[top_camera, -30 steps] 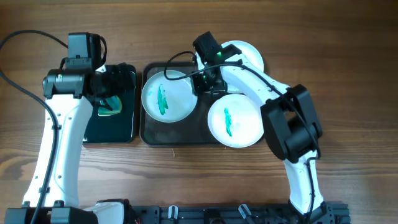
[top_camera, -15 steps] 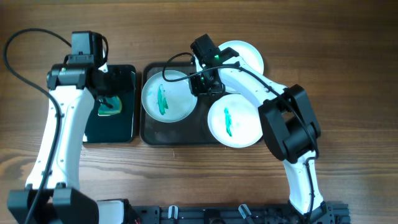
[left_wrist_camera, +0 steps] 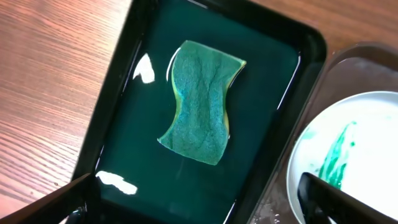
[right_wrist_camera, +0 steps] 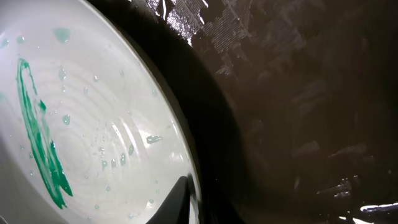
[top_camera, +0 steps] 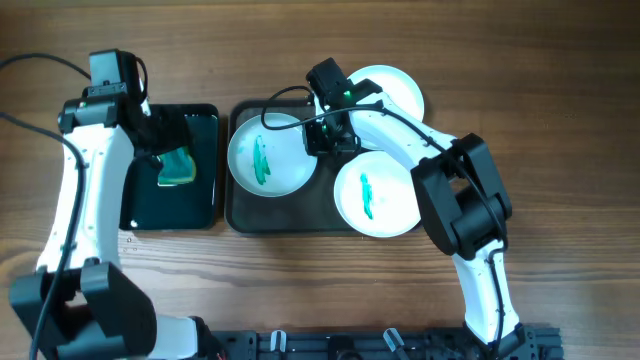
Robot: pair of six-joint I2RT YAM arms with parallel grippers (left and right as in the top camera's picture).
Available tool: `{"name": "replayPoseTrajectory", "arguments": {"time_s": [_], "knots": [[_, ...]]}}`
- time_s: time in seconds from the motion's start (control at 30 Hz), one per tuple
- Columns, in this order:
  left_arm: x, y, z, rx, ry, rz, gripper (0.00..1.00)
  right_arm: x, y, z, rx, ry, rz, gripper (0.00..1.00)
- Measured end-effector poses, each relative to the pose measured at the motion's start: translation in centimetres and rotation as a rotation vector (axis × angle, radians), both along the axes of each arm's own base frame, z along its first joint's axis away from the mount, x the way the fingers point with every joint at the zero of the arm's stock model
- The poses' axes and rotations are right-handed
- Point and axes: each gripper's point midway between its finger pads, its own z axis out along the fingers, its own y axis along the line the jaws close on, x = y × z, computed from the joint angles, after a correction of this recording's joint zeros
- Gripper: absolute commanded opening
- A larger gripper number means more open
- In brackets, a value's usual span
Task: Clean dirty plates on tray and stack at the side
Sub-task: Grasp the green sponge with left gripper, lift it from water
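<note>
My left gripper should next grab the green-yellow sponge across its narrow middle; its broad ends and bottom stay free to clean plates.
Two of the three white plates carry teal smears. The left plate (top_camera: 268, 153) and the front right plate (top_camera: 377, 192) lie on the dark tray (top_camera: 300, 216). The back plate (top_camera: 392, 90) hangs over the tray's far right corner. My right gripper (top_camera: 325, 137) is at the left plate's right rim. In the right wrist view one finger (right_wrist_camera: 186, 200) lies on the rim of that plate (right_wrist_camera: 81, 124); the other finger is hidden. My left gripper (top_camera: 163, 135) is open and empty over the black tray, its fingers (left_wrist_camera: 199, 210) wide apart short of the sponge (left_wrist_camera: 202, 99).
The green-yellow sponge (top_camera: 178, 166) lies in the narrow black tray (top_camera: 170, 205), left of the dark tray. The black tray's floor (left_wrist_camera: 261, 93) looks wet. The dark tray's bare floor (right_wrist_camera: 298, 112) has water drops. Wooden table lies all around.
My left arm has swung to the left and back, uncovering more of the sponge, which stays in the black tray. My right gripper has stayed at the left plate's rim.
</note>
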Motion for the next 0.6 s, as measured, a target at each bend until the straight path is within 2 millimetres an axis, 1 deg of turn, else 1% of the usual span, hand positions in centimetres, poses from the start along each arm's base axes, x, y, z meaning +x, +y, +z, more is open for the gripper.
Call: {"name": "replayPoseTrajectory", "arguments": {"time_s": [0.1, 0.13, 0.2, 0.23, 0.33, 0.43, 0.6], "knots": [[0.1, 0.0, -1.8, -0.004, 0.053, -0.01, 0.77, 0.0, 0.0, 0.0, 0.0, 0.001, -0.003, 0.11], [0.1, 0.0, -2.7, -0.007, 0.08, -0.015, 0.72, 0.0, 0.0, 0.0, 0.001, 0.002, -0.003, 0.11], [0.2, 0.0, -5.3, -0.015, 0.148, -0.022, 0.59, 0.0, 0.0, 0.0, 0.003, 0.003, -0.002, 0.12], [0.4, 0.1, -5.8, -0.015, 0.152, -0.026, 0.57, 0.0, 0.0, 0.0, 0.003, 0.003, -0.002, 0.11], [1.3, 0.2, -7.1, -0.015, 0.148, -0.024, 0.5, 0.0, 0.0, 0.0, 0.003, 0.004, -0.002, 0.12], [1.9, 0.3, -8.6, -0.017, 0.161, -0.024, 0.51, 0.0, 0.0, 0.0, 0.003, 0.004, -0.002, 0.12], [2.1, 0.3, -9.8, -0.02, 0.18, -0.024, 0.53, 0.0, 0.1, 0.0, 0.004, 0.003, -0.002, 0.12]]}}
